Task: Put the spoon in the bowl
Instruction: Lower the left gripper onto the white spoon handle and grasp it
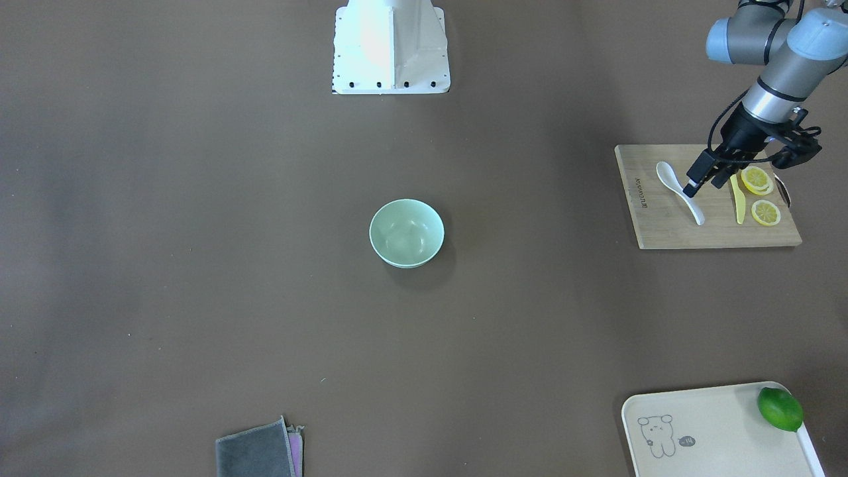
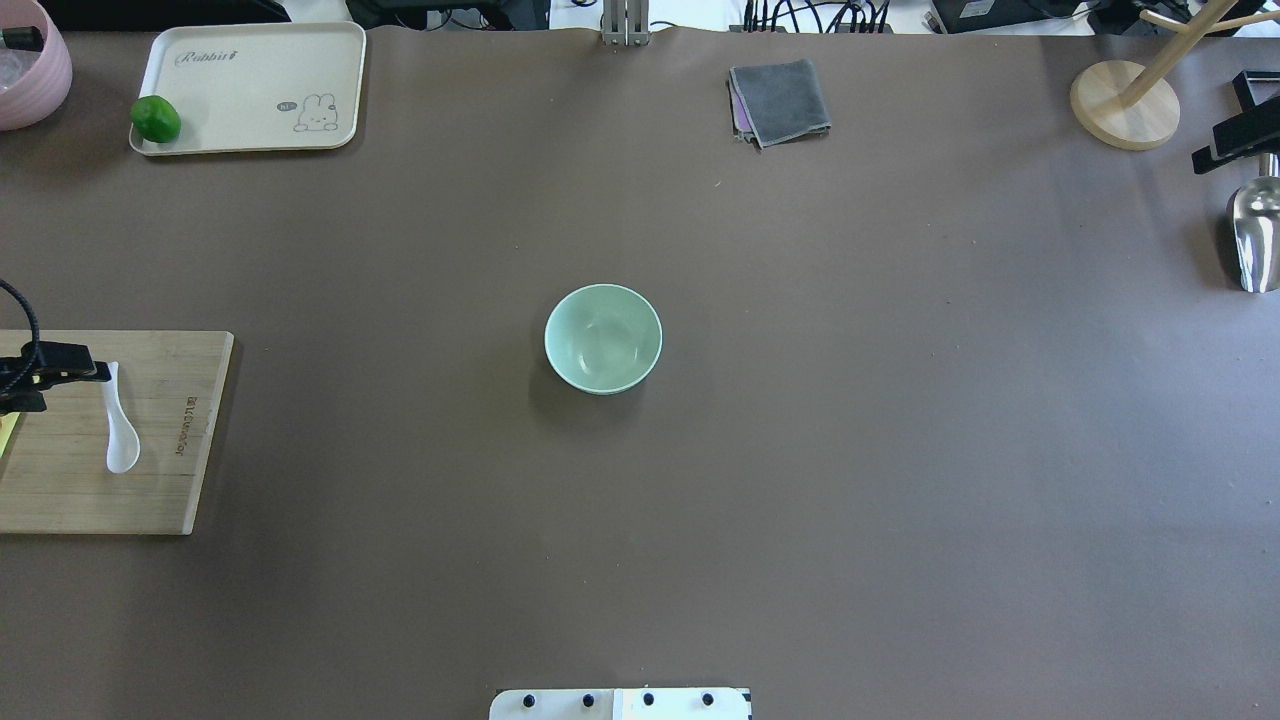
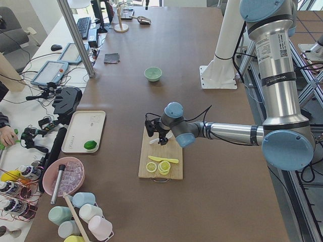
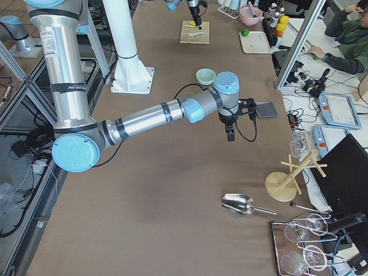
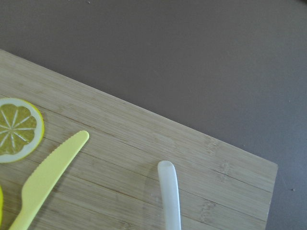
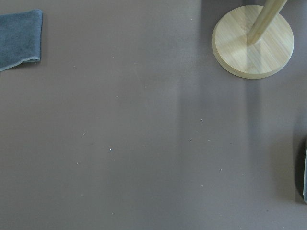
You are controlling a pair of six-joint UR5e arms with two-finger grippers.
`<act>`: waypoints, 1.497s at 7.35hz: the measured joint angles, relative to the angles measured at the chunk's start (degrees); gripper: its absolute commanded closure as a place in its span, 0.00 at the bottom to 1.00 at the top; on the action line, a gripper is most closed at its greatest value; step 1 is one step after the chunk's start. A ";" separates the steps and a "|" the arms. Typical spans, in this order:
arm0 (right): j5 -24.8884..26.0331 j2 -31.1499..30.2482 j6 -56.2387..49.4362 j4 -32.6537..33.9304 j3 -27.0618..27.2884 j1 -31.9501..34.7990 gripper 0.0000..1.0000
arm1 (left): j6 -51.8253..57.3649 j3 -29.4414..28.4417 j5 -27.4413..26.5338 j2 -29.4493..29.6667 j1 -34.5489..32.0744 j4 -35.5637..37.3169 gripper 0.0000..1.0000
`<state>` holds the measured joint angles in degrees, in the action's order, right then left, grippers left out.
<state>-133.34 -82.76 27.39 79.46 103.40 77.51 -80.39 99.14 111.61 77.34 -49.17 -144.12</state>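
Observation:
The white spoon has to go in the mint-green bowl [image 1: 406, 233]. My left gripper needs to grab the spoon by its handle [image 1: 695, 211] next.
The white spoon [image 1: 669, 177] lies on a wooden cutting board [image 1: 662, 228] at my left side, scoop toward the robot. It also shows in the overhead view [image 2: 122, 440], and its handle end shows in the left wrist view [image 5: 170, 196]. My left gripper [image 1: 704, 185] hovers open just above the spoon's handle and holds nothing. The mint-green bowl [image 1: 406, 233] stands empty at the table's middle [image 2: 603, 338]. My right gripper [image 2: 1240, 115] hangs open and empty above the table's far right part.
A yellow knife [image 1: 737, 202] and some lemon slices [image 1: 756, 179] lie on the board beside the spoon. A cream tray [image 1: 715, 430] holds a lime [image 1: 780, 409]. A grey cloth [image 2: 780, 100], a wooden stand [image 2: 1125, 105] and a metal scoop [image 2: 1255, 235] lie at the far side.

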 measured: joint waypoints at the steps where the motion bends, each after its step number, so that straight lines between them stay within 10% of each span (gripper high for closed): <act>1: 0.00 -0.20 -0.03 -0.06 -0.03 0.00 0.00 | -0.10 -0.62 -0.78 0.56 0.72 0.20 0.46; 4: 0.01 -0.37 0.12 -0.09 -0.04 0.04 0.00 | 0.04 -1.47 -2.44 0.71 2.58 0.32 0.49; 8: 0.03 -0.31 0.26 -0.10 -0.12 0.01 0.00 | 0.39 -2.15 -3.91 0.88 4.02 0.33 1.00; 11: 0.01 -0.31 0.37 -0.10 -0.09 0.01 0.00 | 1.11 -1.74 -3.67 2.46 4.04 0.47 1.00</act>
<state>-133.33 -83.07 27.76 79.37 103.31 77.52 -79.28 97.41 107.94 79.80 -45.14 -143.65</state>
